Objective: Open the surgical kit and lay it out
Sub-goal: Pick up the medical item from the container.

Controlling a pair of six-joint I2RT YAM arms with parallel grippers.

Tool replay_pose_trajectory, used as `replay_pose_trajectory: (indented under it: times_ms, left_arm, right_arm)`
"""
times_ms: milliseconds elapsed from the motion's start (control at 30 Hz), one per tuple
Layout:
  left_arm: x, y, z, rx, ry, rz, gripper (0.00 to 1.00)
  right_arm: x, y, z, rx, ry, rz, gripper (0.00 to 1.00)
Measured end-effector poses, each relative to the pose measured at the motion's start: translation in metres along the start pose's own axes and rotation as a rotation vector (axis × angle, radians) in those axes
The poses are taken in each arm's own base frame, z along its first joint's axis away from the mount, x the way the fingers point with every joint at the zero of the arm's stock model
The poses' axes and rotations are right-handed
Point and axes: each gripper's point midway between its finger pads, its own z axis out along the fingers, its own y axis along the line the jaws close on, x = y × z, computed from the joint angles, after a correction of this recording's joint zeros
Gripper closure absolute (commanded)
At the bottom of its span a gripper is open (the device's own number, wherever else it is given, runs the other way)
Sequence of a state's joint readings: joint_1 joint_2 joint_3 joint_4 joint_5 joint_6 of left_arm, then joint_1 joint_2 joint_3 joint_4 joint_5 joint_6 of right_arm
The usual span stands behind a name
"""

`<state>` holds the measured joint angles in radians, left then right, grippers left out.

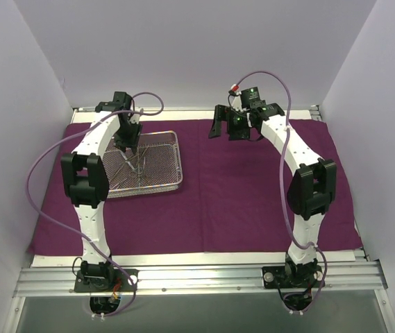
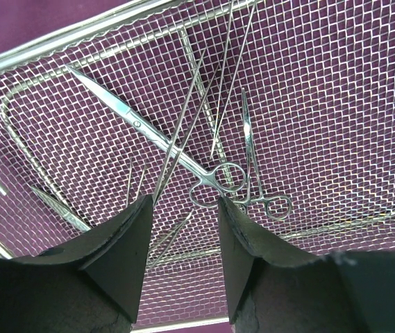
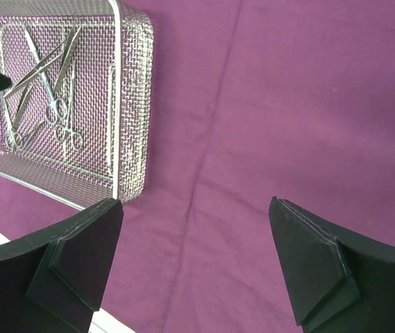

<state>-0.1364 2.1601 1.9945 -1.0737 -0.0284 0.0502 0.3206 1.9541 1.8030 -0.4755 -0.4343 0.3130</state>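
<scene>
The left gripper grabs the slim tweezers near their joined end [image 2: 160, 188] next, so the pronged end stays free to hand over for laying out.
The surgical kit's dark magenta cloth wrap [image 1: 253, 194] lies spread flat over the table. On its left part sits the silver wire-mesh tray [image 1: 173, 163]. Inside it lie long scissors [image 2: 138, 125], small ring-handled forceps [image 2: 251, 163] and slim tweezers [image 2: 187, 121], crossing one another. My left gripper [image 1: 129, 144] hangs just over these instruments, its jaws partly open with nothing between them [image 2: 185, 201]. My right gripper [image 1: 228, 128] is raised over the cloth's back middle, to the right of the tray, open and empty [image 3: 196, 202]. The tray [image 3: 131, 104] appears at the upper left of the right wrist view.
White walls enclose the table on the left, back and right. A white table strip [image 1: 183, 258] and an aluminium rail [image 1: 197, 277] carrying both arm bases run along the near edge. Purple cables [image 1: 44, 173] loop beside each arm.
</scene>
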Motion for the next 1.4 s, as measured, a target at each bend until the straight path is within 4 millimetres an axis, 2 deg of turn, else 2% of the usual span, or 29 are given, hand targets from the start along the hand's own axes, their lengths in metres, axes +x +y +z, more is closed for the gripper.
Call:
replay_pose_trajectory:
  times_ms: [200,800,900,1033,1067,1133,1267,1400]
  left_arm:
    - [0.002,0.001,0.006,-0.004,0.012,0.014,0.49]
    - [0.025,0.015,0.043,-0.038,0.118,-0.001,0.53]
    - [0.027,0.016,0.048,-0.039,0.132,-0.004,0.57]
    - [0.029,0.021,0.050,-0.045,0.140,-0.014,0.76]
    - [0.030,0.022,0.050,-0.044,0.141,-0.017,0.83]
    - [0.032,0.020,0.049,-0.031,0.152,-0.014,0.86]
    - [0.036,0.022,0.047,-0.051,0.155,-0.008,0.97]
    - [0.043,0.030,0.043,-0.080,0.163,-0.020,0.98]
  right_arm:
    - [0.001,0.002,0.000,-0.003,0.002,-0.003,0.11]
    - [0.005,-0.002,0.002,0.004,0.014,0.003,0.12]
    - [0.005,-0.003,0.002,0.003,0.013,0.003,0.12]
    - [0.005,-0.004,0.002,0.004,0.013,0.005,0.12]
    - [0.004,-0.004,0.002,0.003,0.013,0.006,0.12]
    - [0.004,-0.005,0.002,0.004,0.013,0.008,0.12]
    - [0.005,-0.005,0.003,-0.001,0.018,0.011,0.13]
    - [0.007,-0.004,0.006,-0.008,0.026,0.014,0.13]
